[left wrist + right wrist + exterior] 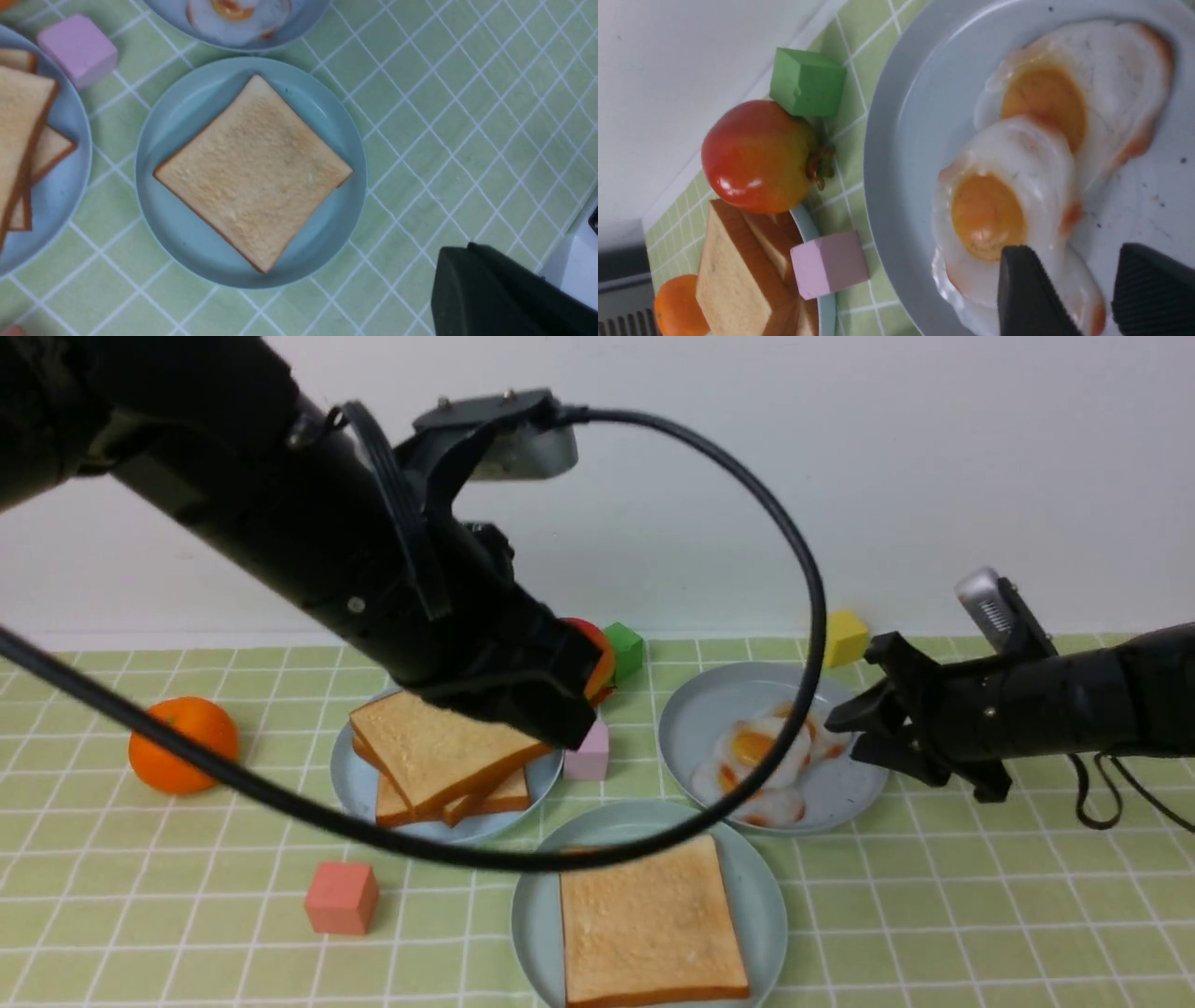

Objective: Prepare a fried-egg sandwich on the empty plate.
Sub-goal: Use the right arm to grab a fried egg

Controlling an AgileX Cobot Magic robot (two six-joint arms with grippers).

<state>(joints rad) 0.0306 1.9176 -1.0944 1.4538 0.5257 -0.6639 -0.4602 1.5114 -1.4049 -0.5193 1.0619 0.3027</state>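
My right gripper grabs the top egg by its white edge (797, 757) next, to lay it on the toast slice (649, 933).
The pale mint plate (767, 896) sits front centre with one square toast slice (649, 933) flat on it; both show in the left wrist view, plate (187, 107) and toast (252, 172). Several white-and-orange fried eggs (761, 751) overlap on a blue-grey plate (686, 719) behind it. My right gripper (840, 723) is open low over that plate's right side, its fingers (1027, 289) straddling an egg's edge (1008, 196). My left gripper (560, 723) hangs high near the mint plate, shut and empty (467, 247).
The toast pile lies on a second blue-grey plate (350, 784). Around the plates are an orange (182, 745), a salmon cube (342, 896), a lilac cube (588, 756), a green cube (624, 649), a yellow cube (845, 637) and a red fruit (756, 156). A black cable (803, 569) loops over the plates.
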